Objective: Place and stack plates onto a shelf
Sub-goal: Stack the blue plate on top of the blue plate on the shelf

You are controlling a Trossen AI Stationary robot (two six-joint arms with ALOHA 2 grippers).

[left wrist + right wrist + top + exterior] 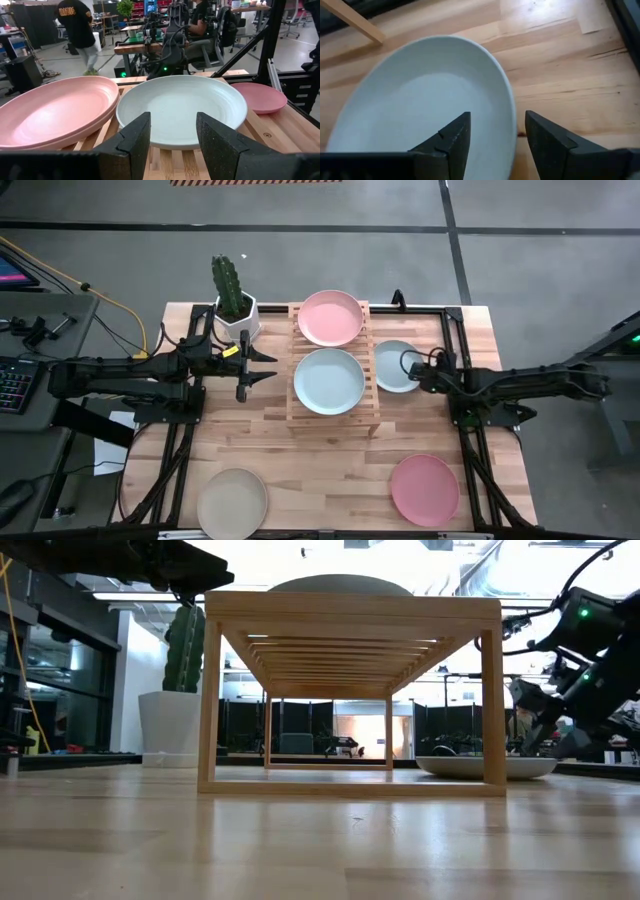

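Next, the right gripper grabs the loose plate by its raised rim (416, 363) to stack the second mint plate onto the shelf's mint plate (329, 380).
The light-wood shelf (372, 412) stands mid-table. On its far half lies a pink plate (331, 317), which in the left wrist view (55, 110) shows a second pink rim under it. A mint plate (329, 380) lies on its near half. A second mint plate (390, 358) rests flat on the table right of the shelf. My right gripper (497, 132) is open at this plate's right rim (512, 115), one finger over the plate's inside and one outside it. My left gripper (270, 368) is open and empty, level, left of the shelf and facing the shelf's mint plate (180, 107).
A beige plate (232, 502) lies at the near left and a pink plate (424, 488) at the near right. A white pot with a cactus (235, 305) stands left of the shelf's far end. Black frame rails (455, 340) run along the table's sides.
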